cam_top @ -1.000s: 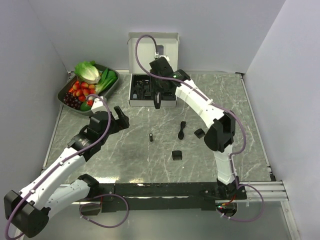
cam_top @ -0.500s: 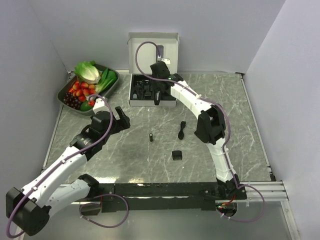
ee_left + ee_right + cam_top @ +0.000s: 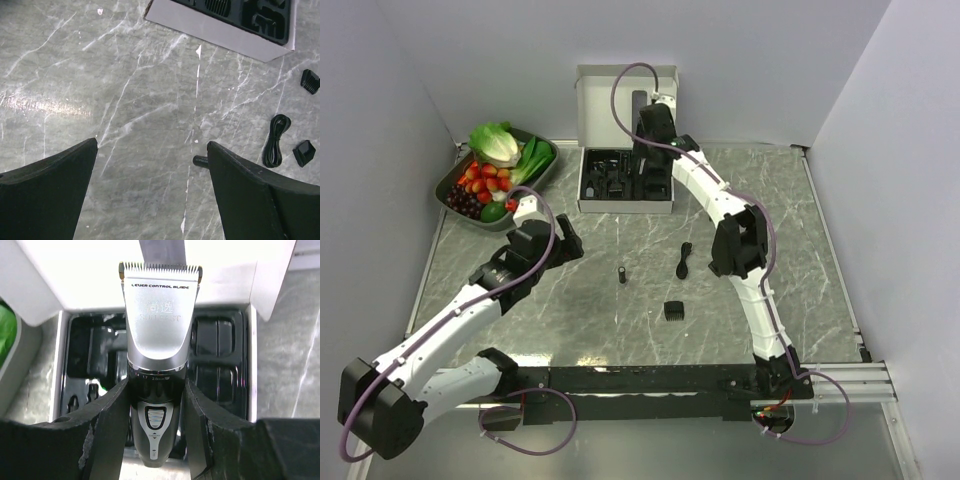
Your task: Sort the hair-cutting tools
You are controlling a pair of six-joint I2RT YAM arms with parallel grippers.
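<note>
The clipper (image 3: 639, 104) hangs well above the black insert, blade end past the back edge, and would miss seating if opened now. My right gripper should lower it about 9 cm and move it about 4 cm back toward my base first, then let go.
My right gripper (image 3: 157, 385) is shut on the black-and-silver hair clipper (image 3: 157, 325), jaws pressed on both sides of its dark waist, blade end pointing away. In the top view this gripper (image 3: 648, 128) holds the clipper (image 3: 639, 104) over the back of the white box's black insert (image 3: 620, 180). On the table lie a short black cylinder (image 3: 622, 273), a slim black looped piece (image 3: 684, 262) and a comb guard (image 3: 674, 310). My left gripper (image 3: 563, 242) hangs open and empty left of them; the cylinder (image 3: 200, 160) peeks out beside its right finger (image 3: 250, 195).
The box's lid (image 3: 605, 95) stands upright against the back wall. A tray (image 3: 548, 165) of vegetables and fruit sits at the back left. Two more small black pieces (image 3: 304, 152) (image 3: 310, 80) lie right of the looped piece. Walls close in the table on three sides.
My right arm has carried the clipper back and down, from the box's front edge to over its rear by the lid. My left arm has shifted slightly toward the middle.
</note>
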